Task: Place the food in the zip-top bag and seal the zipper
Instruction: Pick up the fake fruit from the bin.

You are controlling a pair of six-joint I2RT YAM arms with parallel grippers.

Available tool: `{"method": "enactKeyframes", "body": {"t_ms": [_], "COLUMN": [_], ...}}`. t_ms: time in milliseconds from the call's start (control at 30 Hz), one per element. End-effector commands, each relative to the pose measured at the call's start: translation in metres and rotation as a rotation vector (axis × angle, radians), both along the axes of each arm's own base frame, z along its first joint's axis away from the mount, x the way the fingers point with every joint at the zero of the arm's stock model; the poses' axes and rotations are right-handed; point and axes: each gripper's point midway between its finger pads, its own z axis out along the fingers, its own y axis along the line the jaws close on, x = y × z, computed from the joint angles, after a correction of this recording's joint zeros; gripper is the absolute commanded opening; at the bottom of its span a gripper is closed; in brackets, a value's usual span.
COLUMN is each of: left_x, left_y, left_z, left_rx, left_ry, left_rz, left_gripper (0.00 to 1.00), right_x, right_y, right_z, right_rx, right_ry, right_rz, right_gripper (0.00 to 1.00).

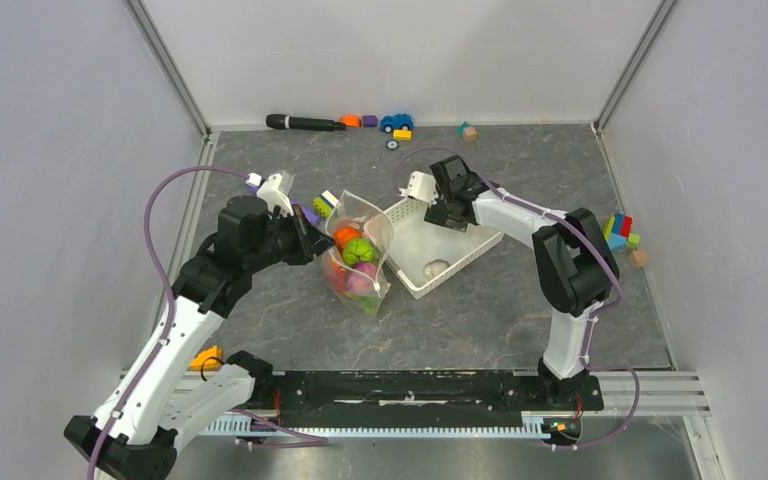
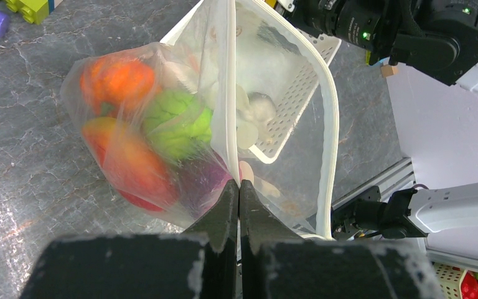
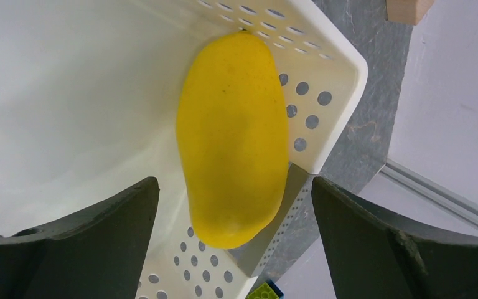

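Note:
The yellow mango [image 3: 233, 124] should go into the zip-top bag with its far end free, so my right gripper should reach it and pinch it across its near end [image 3: 237, 194].
The zip-top bag [image 1: 362, 258] stands upright beside the white basket [image 1: 472, 250], its mouth open. My left gripper [image 2: 238, 184] is shut on one side of the zipper [image 2: 226, 93], a white strip; the other side [image 2: 330, 124] bows away. Through the bag's clear wall I see food: an orange pumpkin [image 2: 115, 78], a green fruit [image 2: 177, 121], an orange-red piece [image 2: 131, 165] and a purple one [image 2: 202, 184]. My right gripper [image 3: 235, 187] is open inside the basket [image 3: 339, 68], with the yellow mango [image 3: 233, 124] lying between its fingers, apart from both. From above, that gripper [image 1: 450, 205] hides the mango.
A small pale item [image 1: 437, 267] lies in the basket's near end. A black microphone-like stick [image 1: 305, 122], a blue toy car [image 1: 396, 122] and blocks lie along the back wall. Coloured blocks [image 1: 618, 232] sit at the right, more blocks [image 1: 320, 207] behind the bag.

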Motion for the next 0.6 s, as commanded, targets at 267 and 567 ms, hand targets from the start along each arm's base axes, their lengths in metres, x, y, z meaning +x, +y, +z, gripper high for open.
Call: {"method": "enactKeyframes", "body": {"t_ms": [267,567], "left_x": [0.002,0.002], "left_y": [-0.003,-0.003], "left_z": [0.01,0.011], "left_rx": [-0.011,-0.012], "left_ry": [-0.045,-0.048], "left_rz": [-0.025,-0.026], "left_gripper": [0.02,0.02], "right_x": [-0.006,-0.007], "right_y": [0.013,0.004], "right_z": [0.033,0.006], "right_rx": [-0.069,-0.121], "right_ry": [-0.118,-0.037], "right_rz": [0.01,-0.005], "right_gripper": [0.98,0.98]}}
